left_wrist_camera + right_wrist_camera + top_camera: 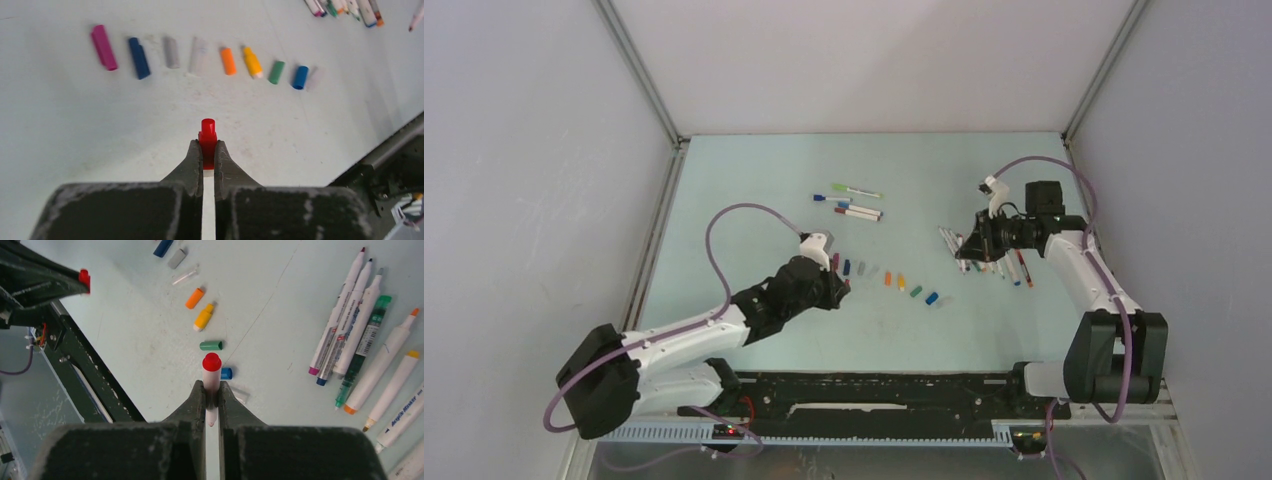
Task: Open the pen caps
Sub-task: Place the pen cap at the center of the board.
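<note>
I should move the pen about 8 cm outward and about 7 cm to the left, to empty table, before I open my right gripper, as it hangs high beside the uncapped pens and would fall if I opened now.
My left gripper is shut on a small red pen cap, held above the table near the left end of a row of loose pen caps in magenta, blue, grey, orange, green and clear. My right gripper is shut on a white-barrelled pen whose red end points away and whose bare tip sits back between the fingers. The red cap also shows at the upper left of the right wrist view. In the top view the left gripper and right gripper are well apart.
Several uncapped pens lie side by side under and right of the right gripper. Four capped pens lie at the back middle of the table. A black rail runs along the near edge, and grey walls close in both sides.
</note>
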Motion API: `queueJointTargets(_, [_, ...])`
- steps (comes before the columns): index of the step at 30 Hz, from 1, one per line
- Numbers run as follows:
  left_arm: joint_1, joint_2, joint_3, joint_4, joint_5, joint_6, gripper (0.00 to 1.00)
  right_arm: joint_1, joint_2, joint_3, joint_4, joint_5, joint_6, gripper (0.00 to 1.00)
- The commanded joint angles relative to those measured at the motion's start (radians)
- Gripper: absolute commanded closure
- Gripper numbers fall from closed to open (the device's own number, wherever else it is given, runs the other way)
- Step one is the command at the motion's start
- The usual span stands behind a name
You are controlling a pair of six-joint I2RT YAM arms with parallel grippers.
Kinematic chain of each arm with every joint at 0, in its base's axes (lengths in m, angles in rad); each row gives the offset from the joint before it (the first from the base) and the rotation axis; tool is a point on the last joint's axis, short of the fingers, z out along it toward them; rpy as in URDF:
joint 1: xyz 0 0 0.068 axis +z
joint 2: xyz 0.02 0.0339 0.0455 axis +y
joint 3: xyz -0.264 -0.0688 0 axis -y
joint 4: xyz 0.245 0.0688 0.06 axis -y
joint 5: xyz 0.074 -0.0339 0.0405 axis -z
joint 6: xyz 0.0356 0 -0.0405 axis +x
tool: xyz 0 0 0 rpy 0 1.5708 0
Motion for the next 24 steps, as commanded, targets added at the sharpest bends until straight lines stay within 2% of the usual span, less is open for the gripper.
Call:
queueJointTargets(1, [0.058,-0.051,-0.036,-0.023,-0.075,-0.021,1.00,0.031,0.021,0.006,0.007,0.040,-0.032,0.99])
queueJointTargets(14, [0.289,-0.096,-0.115,-0.023,0.008,-0.056,1.00,0.125,0.108,0.049,0.009,0.043,-0.027,0.98])
queueJointTargets(19, [0.387,-0.069,-0.090,-0.023,0.051,-0.072,1.00,0.161,0.247,0.183,-0.026,0.052,0.024,0.96])
queueJointTargets(24, [0.517,0.042,0.005,-0.072,0.116,-0.115,1.00,0.223,0.419,0.380,-0.055,0.146,0.089,0.94])
